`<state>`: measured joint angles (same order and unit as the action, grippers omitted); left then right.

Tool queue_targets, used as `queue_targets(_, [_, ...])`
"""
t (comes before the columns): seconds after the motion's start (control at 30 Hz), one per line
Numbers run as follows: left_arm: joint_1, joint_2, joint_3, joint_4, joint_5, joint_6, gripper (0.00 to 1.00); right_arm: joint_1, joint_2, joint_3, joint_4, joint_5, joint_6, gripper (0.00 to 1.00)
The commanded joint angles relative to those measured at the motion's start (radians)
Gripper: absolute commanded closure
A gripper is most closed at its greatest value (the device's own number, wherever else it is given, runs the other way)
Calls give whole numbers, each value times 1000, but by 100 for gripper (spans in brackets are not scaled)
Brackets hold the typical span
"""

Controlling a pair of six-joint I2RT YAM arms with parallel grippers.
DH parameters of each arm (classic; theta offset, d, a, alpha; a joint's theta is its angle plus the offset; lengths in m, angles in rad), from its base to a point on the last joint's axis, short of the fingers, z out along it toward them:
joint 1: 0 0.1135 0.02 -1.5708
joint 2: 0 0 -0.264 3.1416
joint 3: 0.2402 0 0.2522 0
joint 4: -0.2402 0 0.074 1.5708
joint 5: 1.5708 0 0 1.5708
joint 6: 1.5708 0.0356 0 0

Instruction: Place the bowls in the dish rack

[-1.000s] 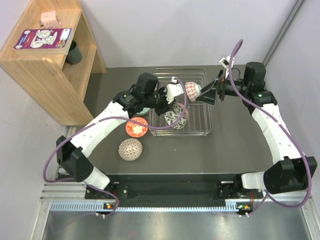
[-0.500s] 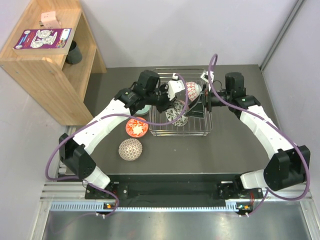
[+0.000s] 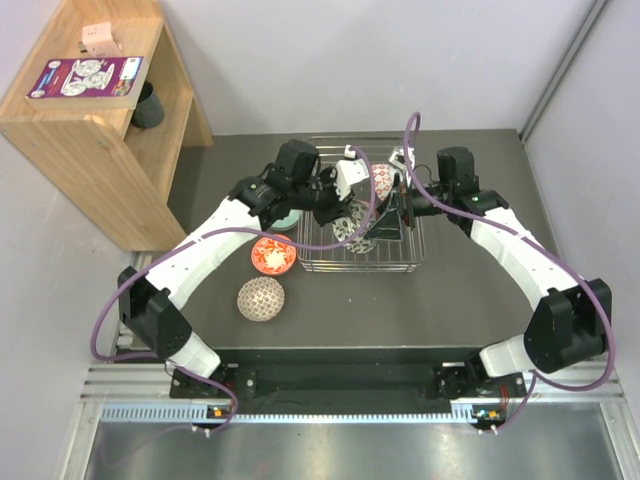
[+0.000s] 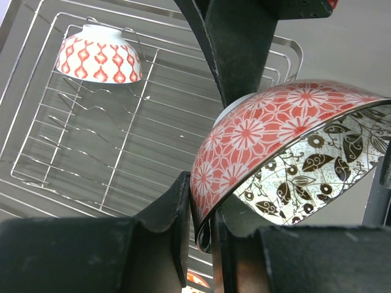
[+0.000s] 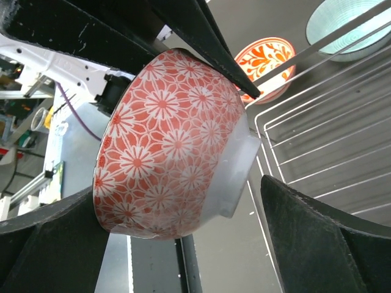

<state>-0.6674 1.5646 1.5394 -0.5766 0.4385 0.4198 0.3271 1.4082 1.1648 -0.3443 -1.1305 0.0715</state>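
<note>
My right gripper's fingertips are at the bowl's rim and past its foot, so it is time to close on the bowl (image 3: 368, 222) now.
My left gripper (image 3: 340, 207) is shut on the rim of a bowl, red flowers outside and dark leaves on white inside (image 3: 353, 226), and holds it tilted above the dish rack (image 3: 360, 268). The left wrist view shows the pinch (image 4: 201, 196) on that bowl (image 4: 256, 140). My right gripper (image 3: 396, 212) is open with its jaws on either side of the same bowl (image 5: 165, 140); its far finger (image 5: 324, 232) stands off the bowl's foot. A red-and-white patterned bowl (image 3: 383, 180) sits in the rack's far part (image 4: 98, 56).
On the table left of the rack lie a red-orange bowl (image 3: 272, 255), a beige mesh bowl (image 3: 260, 298), and a mint green bowl (image 5: 348, 24) under my left arm. A wooden shelf (image 3: 90, 130) with a dark cup (image 3: 147, 106) stands far left.
My right gripper has swung left across the rack and now straddles the bowl held by my left gripper. The left arm lifted the bowl slightly, then stayed put.
</note>
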Motion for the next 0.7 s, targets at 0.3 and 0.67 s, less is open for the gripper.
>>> queue_targets(0.3, [2, 26, 41, 96, 68, -33, 100, 18, 12, 38, 51, -140, 4, 11])
queue_targets(0.67, [-1, 37, 45, 103, 72, -52, 100, 21, 26, 18, 129, -129, 68, 55])
